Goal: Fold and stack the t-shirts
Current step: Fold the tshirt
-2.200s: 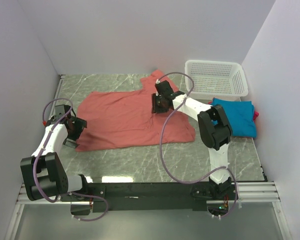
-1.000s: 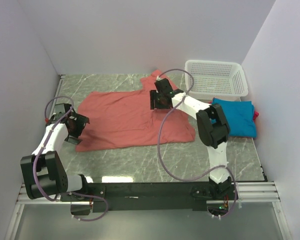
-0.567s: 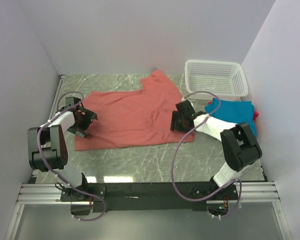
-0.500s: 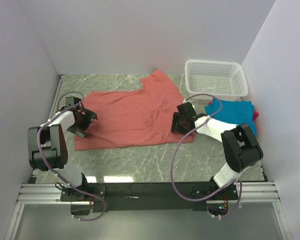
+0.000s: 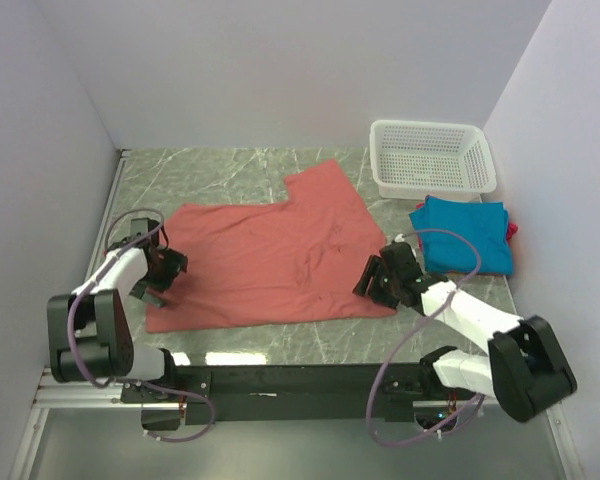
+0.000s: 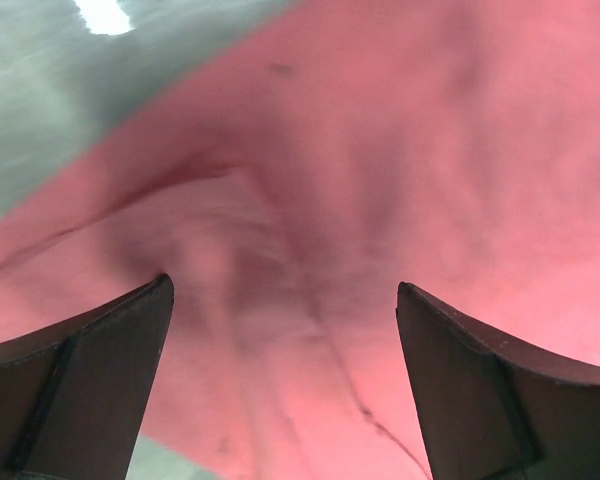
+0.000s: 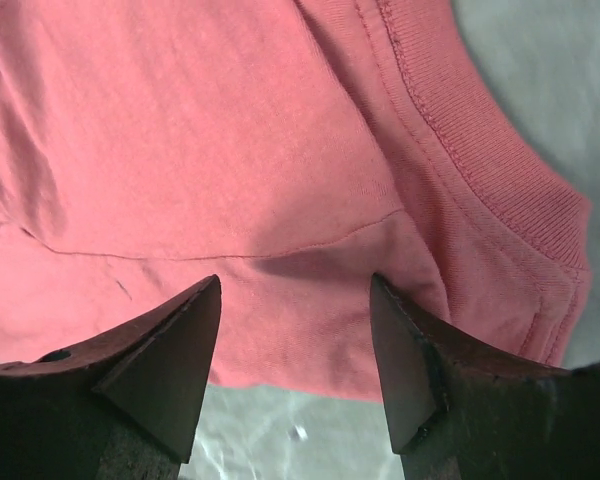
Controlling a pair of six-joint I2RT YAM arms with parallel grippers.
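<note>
The side edge of the salmon-red t-shirt (image 5: 270, 250) should be grabbed at its far end by my left gripper next, to fold the t-shirt's far side nearer.
The large salmon-red t-shirt (image 5: 270, 250) lies spread flat on the grey marbled table. My left gripper (image 5: 163, 268) is at its left edge, jaws open just above the cloth (image 6: 310, 200). My right gripper (image 5: 373, 280) is at its near right corner, jaws open over the hem and a ribbed edge (image 7: 310, 170). Neither holds cloth. The teal-blue t-shirt (image 5: 465, 233) lies folded at the right, with a sliver of the magenta t-shirt (image 5: 511, 228) showing at its right edge.
A white mesh basket (image 5: 432, 158) stands at the back right, just behind the teal-blue t-shirt. White walls close in the left, back and right sides. Bare table (image 5: 220, 165) shows behind the salmon-red t-shirt and along the near edge.
Both arms have drawn back toward the near edge. The salmon-red t-shirt has been pulled nearer and flatter, its sleeve no longer bunched at the back. My right gripper has moved from midway along the shirt's right side to its near right corner.
</note>
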